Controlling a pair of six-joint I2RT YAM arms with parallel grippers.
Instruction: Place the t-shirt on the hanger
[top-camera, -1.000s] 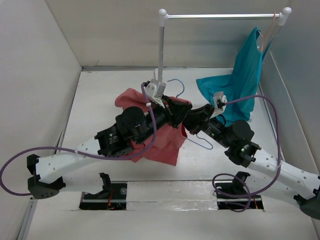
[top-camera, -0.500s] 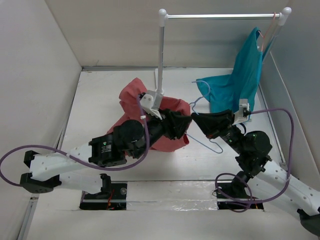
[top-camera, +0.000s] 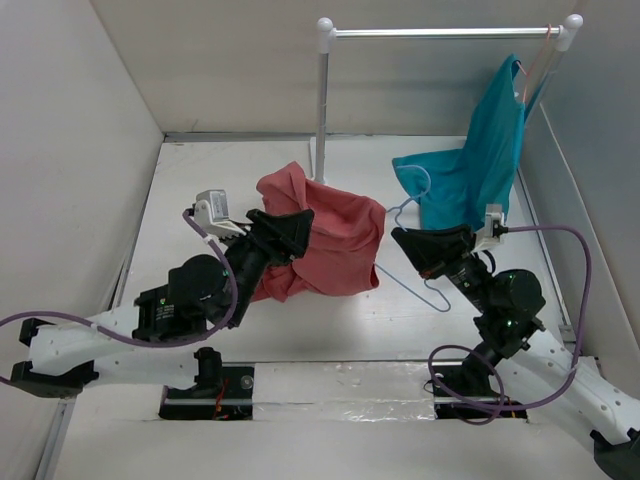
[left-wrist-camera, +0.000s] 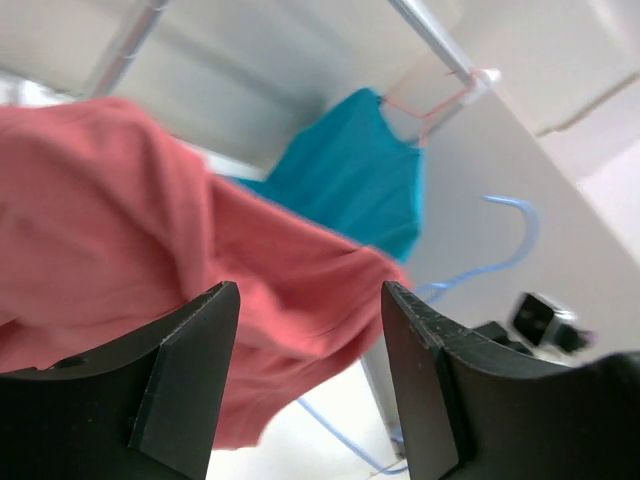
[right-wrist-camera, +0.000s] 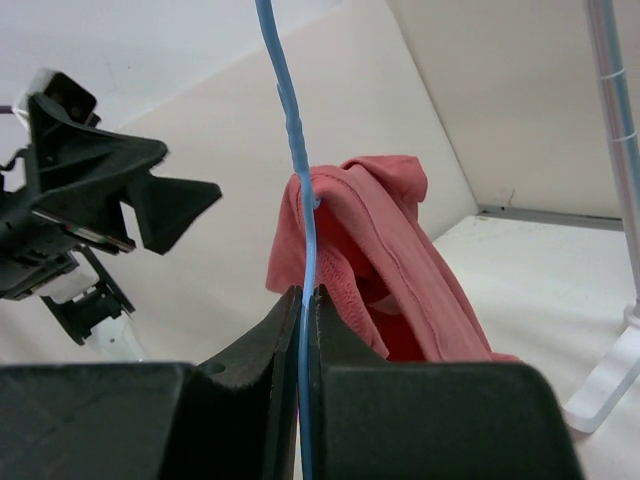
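My left gripper should next take hold of the t-shirt (top-camera: 325, 240) by the fold away from the hanger's hook, so it can pull the t-shirt onto the hanger.
The red t-shirt (top-camera: 325, 240) hangs bunched in the middle of the table, draped over part of the light-blue wire hanger (top-camera: 410, 289). In the right wrist view the hanger (right-wrist-camera: 290, 120) runs up from my jaws in front of the t-shirt (right-wrist-camera: 400, 260) and out of the top of the picture. My right gripper (top-camera: 398, 238) (right-wrist-camera: 303, 292) is shut on the hanger's wire. My left gripper (top-camera: 303, 222) (left-wrist-camera: 310, 300) stands open just left of the t-shirt (left-wrist-camera: 120, 220), with nothing between its fingers. The hanger's hook (left-wrist-camera: 505, 250) shows beyond the cloth.
A teal garment (top-camera: 485, 155) hangs from an orange hanger on the white rail (top-camera: 440, 32) at the back right, its hem resting on the table. The rail's post (top-camera: 322, 100) stands right behind the t-shirt. White walls enclose the table on three sides.
My left gripper has opened, let go of the t-shirt and drawn back to the left. The right gripper stays shut on the hanger, which now carries the t-shirt alone.
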